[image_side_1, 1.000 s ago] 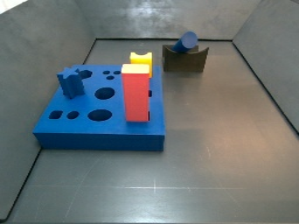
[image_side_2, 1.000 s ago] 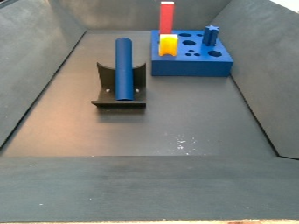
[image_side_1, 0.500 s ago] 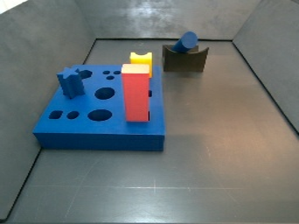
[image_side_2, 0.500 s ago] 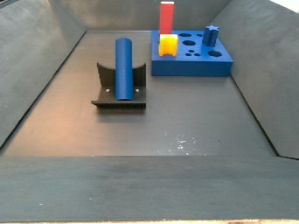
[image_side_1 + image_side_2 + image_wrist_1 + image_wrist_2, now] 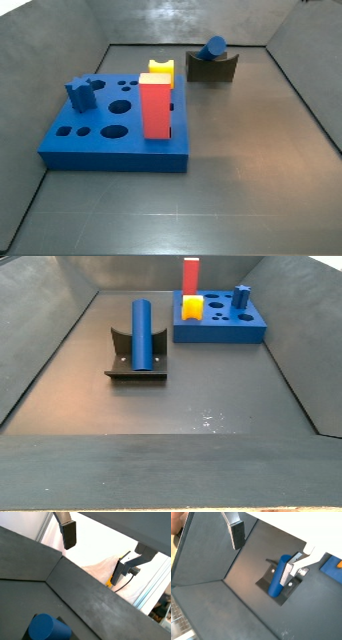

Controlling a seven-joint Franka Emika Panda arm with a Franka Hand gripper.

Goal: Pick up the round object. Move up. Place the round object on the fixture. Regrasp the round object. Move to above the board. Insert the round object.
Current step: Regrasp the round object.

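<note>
Next, my gripper grips the rod by its exposed upper end to regrasp it, since the rod's lower part sits in the fixture's notch.
The round object, a long blue rod, lies in the notch of the dark fixture; a side view shows its round end above the fixture. The blue board stands apart from it. My gripper shows only in the wrist views. It is open and empty, high above the floor. The rod lies well below it, near one finger. Its end also shows in a wrist view.
On the board stand a tall red block, a yellow block and a short blue notched peg. Grey walls ring the dark floor. A yellow and black cable part shows beyond the wall.
</note>
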